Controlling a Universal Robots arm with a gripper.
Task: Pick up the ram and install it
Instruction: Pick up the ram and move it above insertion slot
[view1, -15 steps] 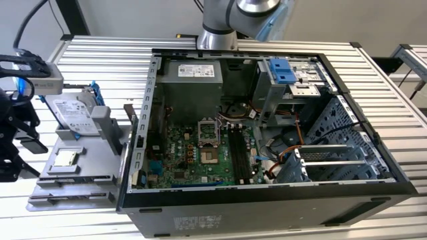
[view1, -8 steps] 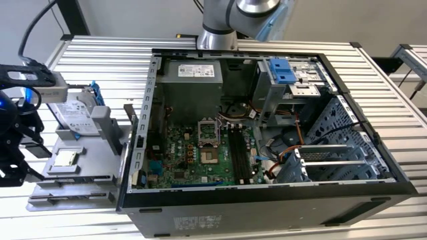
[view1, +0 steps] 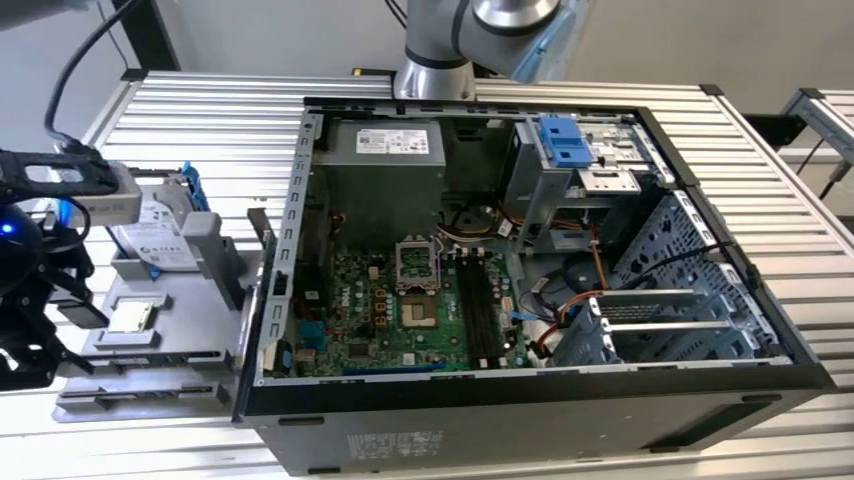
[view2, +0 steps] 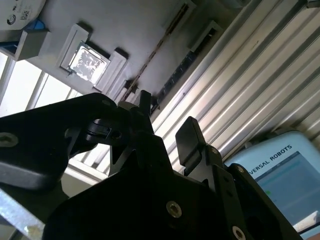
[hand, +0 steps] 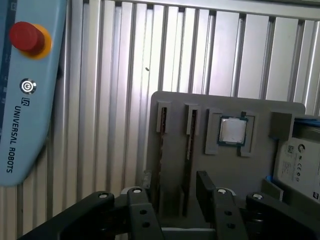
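My gripper grabs the ram by the bare middle of its long edge (hand: 160, 162) next, since the tray's slotted holders wrap both ends of the ram.
The ram shows as thin dark sticks standing on edge in the narrow slots of a grey parts tray (hand: 260, 112); one stick (hand: 161, 150) and a second (hand: 188, 147) lie side by side. In the second wrist view the same ram (view2: 159, 50) runs as a thin line across the tray. My gripper (hand: 172, 195) hovers above these slots, open, with nothing between its black fingers (hand: 206, 192). It also appears open in the second wrist view (view2: 167, 120). At the exterior view's left, the gripper (view1: 54, 300) hangs over the tray (view1: 147, 350).
An open computer case (view1: 534, 400) lies in the middle, its motherboard (view1: 387, 300) and black memory slots (view1: 481, 310) exposed. The tray also carries a processor chip (hand: 233, 131) and a hard drive (hand: 300, 160). A teach pendant (hand: 30, 90) rests beside the tray on the ribbed metal table (hand: 110, 75).
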